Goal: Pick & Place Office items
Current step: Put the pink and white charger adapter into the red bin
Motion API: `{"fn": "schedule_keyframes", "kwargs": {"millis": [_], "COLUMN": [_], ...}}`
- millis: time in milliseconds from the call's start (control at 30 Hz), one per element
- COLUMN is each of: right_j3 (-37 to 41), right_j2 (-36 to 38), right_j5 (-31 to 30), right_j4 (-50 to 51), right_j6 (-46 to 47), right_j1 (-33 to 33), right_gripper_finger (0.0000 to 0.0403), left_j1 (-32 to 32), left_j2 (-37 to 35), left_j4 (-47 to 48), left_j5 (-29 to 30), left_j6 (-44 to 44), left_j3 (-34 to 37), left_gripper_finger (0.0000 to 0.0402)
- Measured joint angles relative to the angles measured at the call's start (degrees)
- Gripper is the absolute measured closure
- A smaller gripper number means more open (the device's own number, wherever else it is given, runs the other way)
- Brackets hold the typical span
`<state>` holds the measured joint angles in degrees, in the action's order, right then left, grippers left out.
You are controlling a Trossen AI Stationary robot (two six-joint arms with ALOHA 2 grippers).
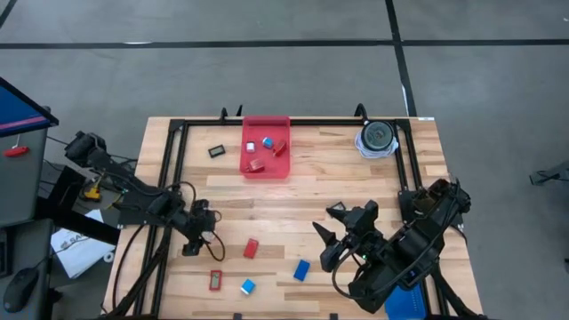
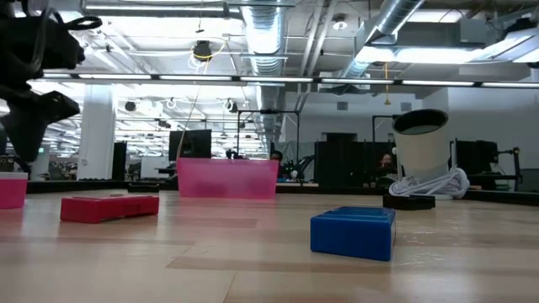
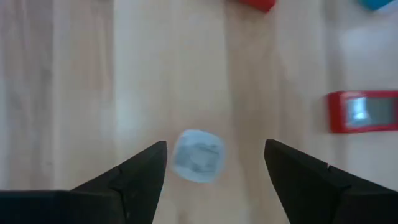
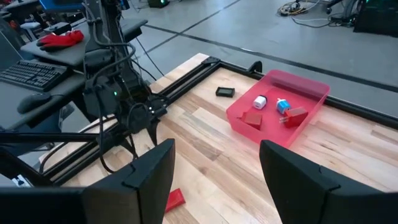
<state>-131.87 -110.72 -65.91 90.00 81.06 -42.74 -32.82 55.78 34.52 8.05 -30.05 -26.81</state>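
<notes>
Bare wood shows between my left gripper's fingers and the small pale cube [image 3: 199, 155] below, so closing now would miss. The gripper lowers next, before it closes.
My left gripper [image 3: 214, 167] is open and points down over a pale blue-white cube [image 3: 198, 155] that lies on the table between its fingers without touching them. In the high view this gripper [image 1: 197, 236] hides the cube. A red block [image 1: 251, 248], a blue block [image 1: 301, 270], a small blue-white cube [image 1: 247, 286] and a flat red piece [image 1: 216, 280] lie on the near part of the table. A flat black rectangle [image 1: 217, 151] lies near the far edge. My right gripper [image 1: 331, 238] is open and hovers right of the blue block.
The red tray [image 1: 277, 169] at the far edge holds red pieces and small blue-white ones. A round grey-and-white object [image 1: 377, 138] stands in the far right corner. A blue tray [image 1: 404, 304] shows under the right arm. A black frame [image 1: 173, 169] borders the table.
</notes>
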Motion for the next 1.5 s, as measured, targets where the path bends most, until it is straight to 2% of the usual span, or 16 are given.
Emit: {"fn": "schedule_keyframes", "kwargs": {"millis": [133,567,700,900,967,1133,1233,1333,1500], "right_j3": [0.0,0.0,0.0,0.0,0.0,0.0,0.0,0.0,0.0], "right_j2": [0.0,0.0,0.0,0.0,0.0,0.0,0.0,0.0,0.0], "right_j5": [0.02,0.02,0.02,0.04,0.07,0.02,0.02,0.0,-1.0], "right_j4": [-0.02,-0.11,-0.19,-0.42,-0.46,-0.49,-0.54,-0.52,-0.46], "right_j6": [0.08,1.5,1.52,1.68,1.68,2.24,2.57,2.59,3.03], "right_j1": [0.0,-0.04,-0.04,-0.04,0.0,0.0,0.0,0.02,0.12], "right_gripper_finger": [0.0175,0.0175,0.0175,0.0175,0.0175,0.0175,0.0175,0.0175,0.0175], "left_j1": [0.01,0.09,0.17,1.86,3.17,9.35,14.95,22.35,37.52], "left_j2": [2.14,13.94,16.21,15.99,15.33,11.94,9.97,9.1,12.67], "left_j4": [0.04,-4.56,-5.98,-7.14,-7.67,-14.56,-22.68,-30.85,-32.75], "left_j5": [1.42,-0.03,0.64,1.96,1.5,3.38,3.76,5.36,4.06], "left_j6": [3.06,2.47,0.91,-2.14,-2.24,-1.77,0.14,2.3,7.29], "left_j3": [0.0,0.39,0.54,0.58,0.68,-0.42,-2.22,-4.92,-10.1], "left_gripper_finger": [0.0129,0.0136,0.0175,0.0273,0.0272,0.0272,0.0272,0.0272,0.0272]}}
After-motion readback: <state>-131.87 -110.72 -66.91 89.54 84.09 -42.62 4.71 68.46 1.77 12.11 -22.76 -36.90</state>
